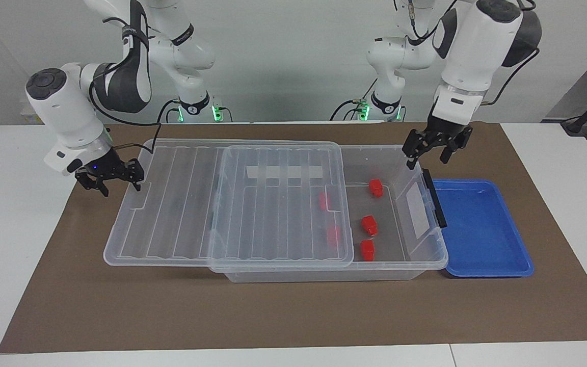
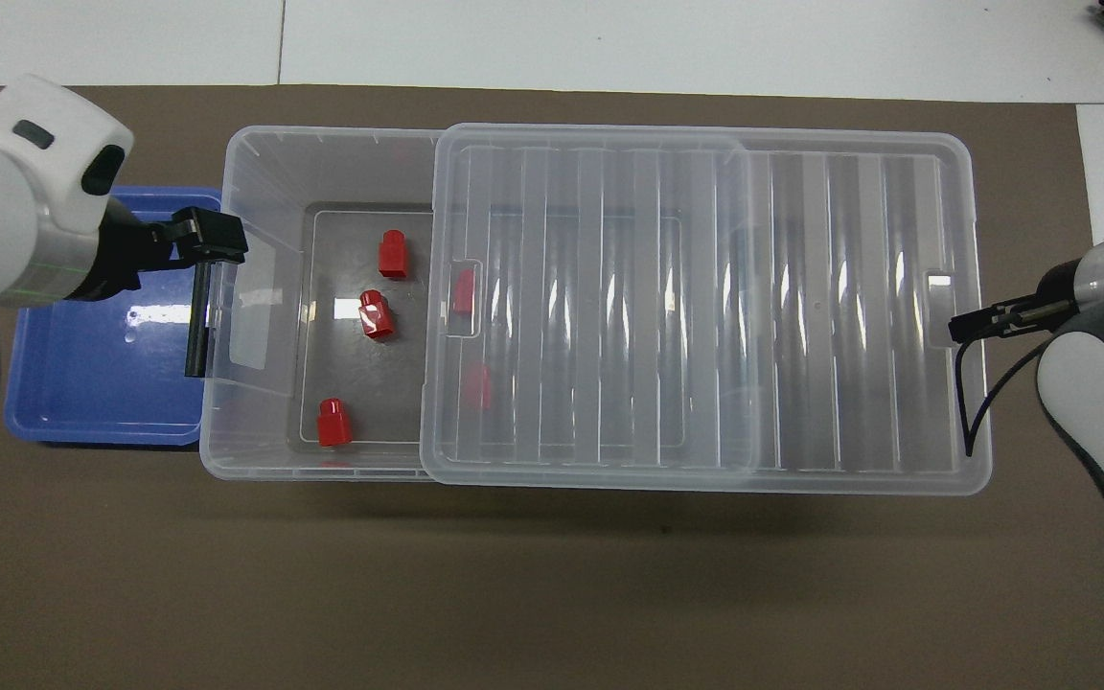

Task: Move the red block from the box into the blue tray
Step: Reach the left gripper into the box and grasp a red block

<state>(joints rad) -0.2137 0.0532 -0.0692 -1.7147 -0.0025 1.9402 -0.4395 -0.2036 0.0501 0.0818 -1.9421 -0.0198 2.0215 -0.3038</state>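
Note:
The left gripper will place the red block in the blue tray (image 2: 92,383), so next it will grip the block by its wide body (image 2: 379,322).
The clear box (image 1: 293,276) (image 2: 260,172) lies along the mat. Its ribbed lid (image 1: 181,204) (image 2: 705,307) is slid toward the right arm's end, leaving the latch end uncovered. Three red blocks (image 1: 375,187) (image 1: 369,225) (image 1: 368,250) lie in the uncovered part, also in the overhead view (image 2: 392,254) (image 2: 376,314) (image 2: 333,423). Two more (image 1: 324,201) (image 1: 333,235) show through the lid. The empty blue tray (image 1: 482,229) (image 2: 92,383) sits beside the box's latch end. My left gripper (image 1: 428,159) (image 2: 215,238) is open over that end's rim. My right gripper (image 1: 120,187) (image 2: 956,328) is open beside the lid's end.
A brown mat (image 1: 293,316) covers the table under everything. The black latch (image 1: 435,199) (image 2: 197,321) stands between the box and the tray. A pale strip (image 1: 284,172) shows at the lid in the facing view.

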